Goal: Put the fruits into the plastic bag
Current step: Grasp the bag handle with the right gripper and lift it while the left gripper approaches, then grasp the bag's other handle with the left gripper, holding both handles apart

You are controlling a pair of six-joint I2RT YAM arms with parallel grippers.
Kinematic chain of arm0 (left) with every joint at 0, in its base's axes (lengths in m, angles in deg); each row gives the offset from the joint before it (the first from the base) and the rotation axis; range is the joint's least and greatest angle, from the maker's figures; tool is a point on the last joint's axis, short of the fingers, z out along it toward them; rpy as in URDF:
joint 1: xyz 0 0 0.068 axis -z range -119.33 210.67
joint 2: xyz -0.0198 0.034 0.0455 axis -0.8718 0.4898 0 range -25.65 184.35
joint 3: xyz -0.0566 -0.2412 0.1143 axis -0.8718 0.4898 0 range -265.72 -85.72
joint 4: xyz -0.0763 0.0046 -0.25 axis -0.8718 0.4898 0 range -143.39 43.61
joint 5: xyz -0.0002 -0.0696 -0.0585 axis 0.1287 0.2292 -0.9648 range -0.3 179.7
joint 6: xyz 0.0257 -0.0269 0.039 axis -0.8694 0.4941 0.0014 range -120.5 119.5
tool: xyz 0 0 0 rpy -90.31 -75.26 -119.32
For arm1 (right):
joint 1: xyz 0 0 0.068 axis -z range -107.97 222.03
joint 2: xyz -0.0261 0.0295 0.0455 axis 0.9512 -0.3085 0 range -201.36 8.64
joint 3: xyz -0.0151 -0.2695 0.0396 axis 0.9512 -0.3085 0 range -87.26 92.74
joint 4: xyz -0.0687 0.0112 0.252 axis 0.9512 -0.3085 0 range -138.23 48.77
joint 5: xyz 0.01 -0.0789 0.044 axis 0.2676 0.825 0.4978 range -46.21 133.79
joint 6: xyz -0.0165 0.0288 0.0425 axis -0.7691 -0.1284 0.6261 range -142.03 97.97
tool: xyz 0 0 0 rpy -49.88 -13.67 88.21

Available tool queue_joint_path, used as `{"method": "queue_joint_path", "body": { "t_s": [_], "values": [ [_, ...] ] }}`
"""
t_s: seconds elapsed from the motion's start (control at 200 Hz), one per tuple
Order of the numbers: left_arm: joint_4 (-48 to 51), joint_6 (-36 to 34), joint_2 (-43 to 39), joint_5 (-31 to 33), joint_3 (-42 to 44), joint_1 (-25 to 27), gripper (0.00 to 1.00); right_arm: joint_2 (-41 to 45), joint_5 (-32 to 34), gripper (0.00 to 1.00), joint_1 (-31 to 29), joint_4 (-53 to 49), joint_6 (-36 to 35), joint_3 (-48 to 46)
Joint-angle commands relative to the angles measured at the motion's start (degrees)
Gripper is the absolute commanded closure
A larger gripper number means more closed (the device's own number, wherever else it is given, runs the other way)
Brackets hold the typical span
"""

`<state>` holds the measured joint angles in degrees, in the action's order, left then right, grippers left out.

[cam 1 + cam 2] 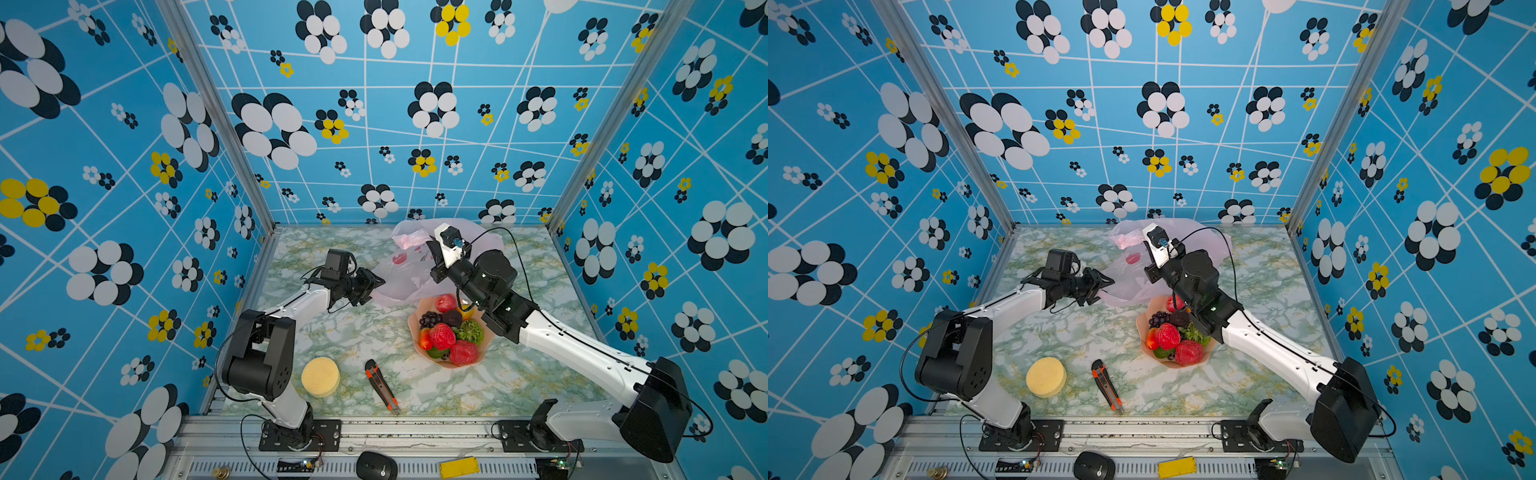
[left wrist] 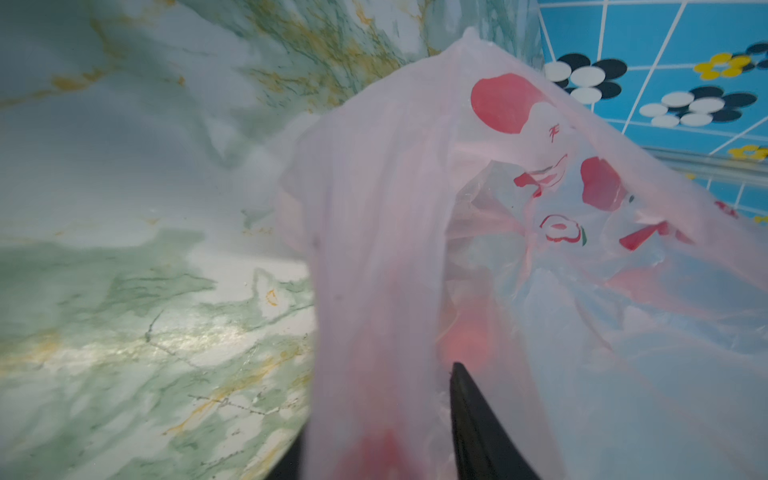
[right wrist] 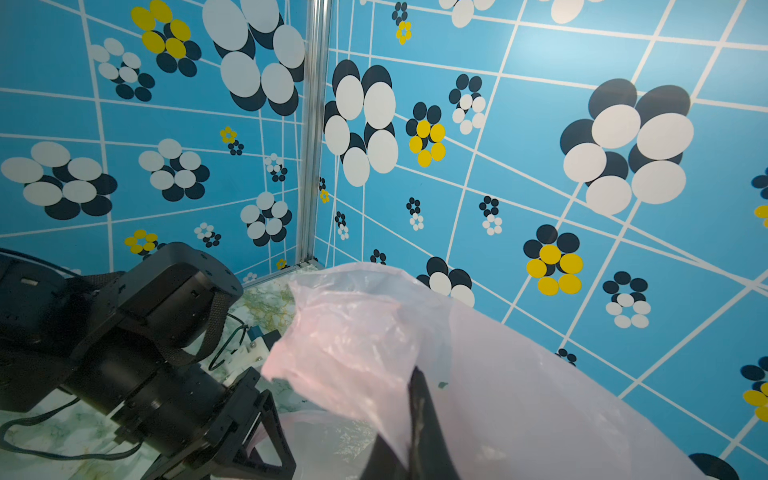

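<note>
I should keep holding the bag's right handle, because the bag (image 1: 399, 282) is sagging closed between my grippers and only my right gripper keeps that handle up. It's too early to let go: my right gripper should first move about 4 cm outward and about 2 cm down.
The fruits (image 1: 451, 332) are piled in a salmon-pink scalloped bowl (image 1: 415, 332): bumpy red ones, dark grapes (image 1: 429, 319) and a green spiky one (image 1: 471, 331). Behind the bowl lies the plastic bag (image 1: 399, 282), pale pink with red prints. My left gripper (image 1: 374, 284) is at the bag's near-left edge. In the left wrist view a fold of the bag (image 2: 374, 249) fills the narrow gap between its jaws (image 2: 378, 415), and one fingertip is hidden behind the film. My right gripper (image 3: 415, 382) is shut on the bag's far edge (image 3: 353, 340) and holds it up off the table (image 1: 430, 249).
A round pale yellow sponge (image 1: 320, 377) and an orange-black utility knife (image 1: 382, 386) lie near the table's front edge. My right arm passes over the back of the bowl. Patterned walls close the table on three sides. A mouse (image 1: 376, 465) sits on the front rail.
</note>
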<state>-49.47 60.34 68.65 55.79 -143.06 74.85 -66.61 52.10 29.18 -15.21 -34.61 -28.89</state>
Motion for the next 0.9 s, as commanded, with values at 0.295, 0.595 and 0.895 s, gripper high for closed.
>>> {"method": "queue_joint_path", "body": {
  "t_s": [0.295,0.595,0.895],
  "values": [
    [-5.5,-2.3,-1.3,-1.2,-5.9,-0.3,1.0,3.2,1.9,1.0,6.0,3.9,12.6,-5.3],
    [10.1,-18.0,-7.4,2.1,-26.4,-0.6,1.0,-0.5,-6.7,1.0,11.7,14.9,22.2,-2.0],
    [14.9,-22.4,-16.8,2.9,-14.8,-0.5,1.0,1.4,-2.7,0.73,12.1,9.7,31.4,-13.2]
  ]
}}
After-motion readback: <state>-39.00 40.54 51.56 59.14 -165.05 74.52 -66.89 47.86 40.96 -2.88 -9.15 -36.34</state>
